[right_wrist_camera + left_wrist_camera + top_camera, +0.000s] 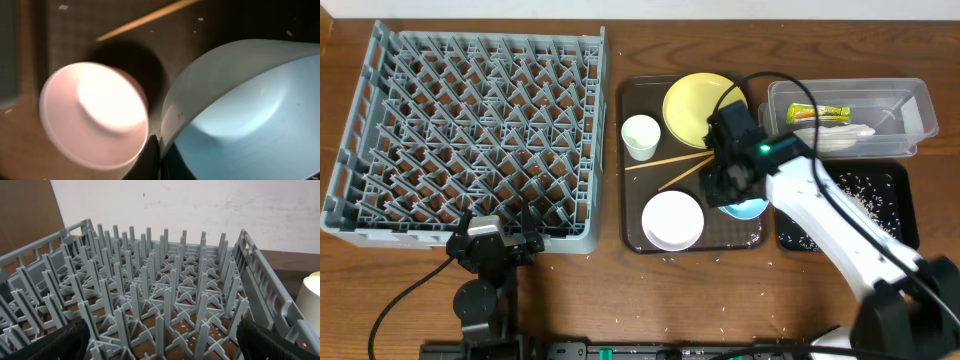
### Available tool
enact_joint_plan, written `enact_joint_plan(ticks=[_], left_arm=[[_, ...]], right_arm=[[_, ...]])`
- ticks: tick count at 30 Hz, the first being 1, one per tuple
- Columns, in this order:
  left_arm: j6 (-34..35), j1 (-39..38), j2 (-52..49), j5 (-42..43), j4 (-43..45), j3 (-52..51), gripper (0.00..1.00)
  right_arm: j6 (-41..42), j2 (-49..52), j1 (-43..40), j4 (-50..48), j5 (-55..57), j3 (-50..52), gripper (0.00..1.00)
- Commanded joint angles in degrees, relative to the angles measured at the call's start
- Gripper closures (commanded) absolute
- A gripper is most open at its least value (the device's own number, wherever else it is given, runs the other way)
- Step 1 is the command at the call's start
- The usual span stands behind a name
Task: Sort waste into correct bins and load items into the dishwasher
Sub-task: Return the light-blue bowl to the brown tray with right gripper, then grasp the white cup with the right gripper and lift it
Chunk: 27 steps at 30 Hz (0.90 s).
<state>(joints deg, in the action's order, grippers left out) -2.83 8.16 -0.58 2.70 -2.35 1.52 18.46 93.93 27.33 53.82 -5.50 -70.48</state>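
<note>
The light blue bowl is tilted above the brown serving tray and would drop if I opened now, so my right gripper should keep hold of the bowl and lower it about 6 cm first, then let go.
My right gripper (730, 185) is shut on the rim of the light blue bowl (748, 209), which sits tilted over the brown serving tray. In the right wrist view the fingers (159, 150) pinch the bowl's rim (245, 115), with the white bowl (95, 115) just to the left. The yellow plate (698, 105), white cup (641, 135), white bowl (672, 220) and chopsticks (675, 165) lie on the tray. The wrapper (820, 113) and napkin (835, 138) lie in the clear tub (910, 100). Rice grains lie in the black tray (890, 200). My left gripper (495, 243) is open and empty at the front edge of the grey dish rack (470, 130).
The brown serving tray (630, 100) stands between the rack and the bins. Loose rice grains dot the table in front of it. In the left wrist view the rack's pegs (160, 290) fill the frame and the cup (310, 300) shows at the right edge.
</note>
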Motion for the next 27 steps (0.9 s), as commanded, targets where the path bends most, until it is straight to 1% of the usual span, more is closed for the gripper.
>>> enact_joint_plan(ticks=[1, 8, 11, 13, 15, 16, 17, 23, 25, 26, 27], left_arm=[[0.0, 0.3, 0.3, -0.3, -1.4, -1.3, 0.05], [0.0, 0.3, 0.3, -0.3, -1.4, -1.3, 0.05], [0.0, 0.3, 0.3, -0.3, -1.4, -1.3, 0.05], [0.0, 0.3, 0.3, -0.3, -1.4, -1.3, 0.05], [0.0, 0.3, 0.3, -0.3, -1.4, -1.3, 0.05], [0.0, 0.3, 0.3, -0.3, -1.4, -1.3, 0.05], [0.0, 0.3, 0.3, -0.3, -1.4, -1.3, 0.05], [0.0, 0.3, 0.3, -0.3, -1.4, -1.3, 0.05], [0.0, 0.3, 0.3, -0.3, -1.4, -1.3, 0.05], [0.0, 0.3, 0.3, -0.3, -1.4, -1.3, 0.05], [0.0, 0.3, 0.3, -0.3, -1.4, -1.3, 0.05]], right_arm=[[1.4, 4.9, 0.5, -1.2, 1.6, -0.8, 0.99], [1.4, 10.1, 0.5, -1.8, 0.9, -0.8, 0.97], [1.4, 10.3, 0.5, -2.0, 1.0, -0.8, 0.97], [1.4, 10.2, 0.5, -2.4, 0.9, -0.9, 0.95], [1.4, 10.2, 0.5, -2.4, 0.9, -1.0, 0.85], [1.4, 10.2, 0.4, -2.1, 0.7, -1.5, 0.83], [1.3, 10.2, 0.4, -0.8, 0.7, -2.8, 0.78], [0.6, 10.2, 0.4, 6.0, 0.7, -13.7, 0.74], [0.7, 10.2, 0.4, 5.6, 0.7, -16.2, 0.60], [2.0, 10.2, 0.4, 3.4, 0.7, -17.1, 0.53], [3.8, 10.2, 0.4, 0.8, 0.7, -17.1, 0.49]])
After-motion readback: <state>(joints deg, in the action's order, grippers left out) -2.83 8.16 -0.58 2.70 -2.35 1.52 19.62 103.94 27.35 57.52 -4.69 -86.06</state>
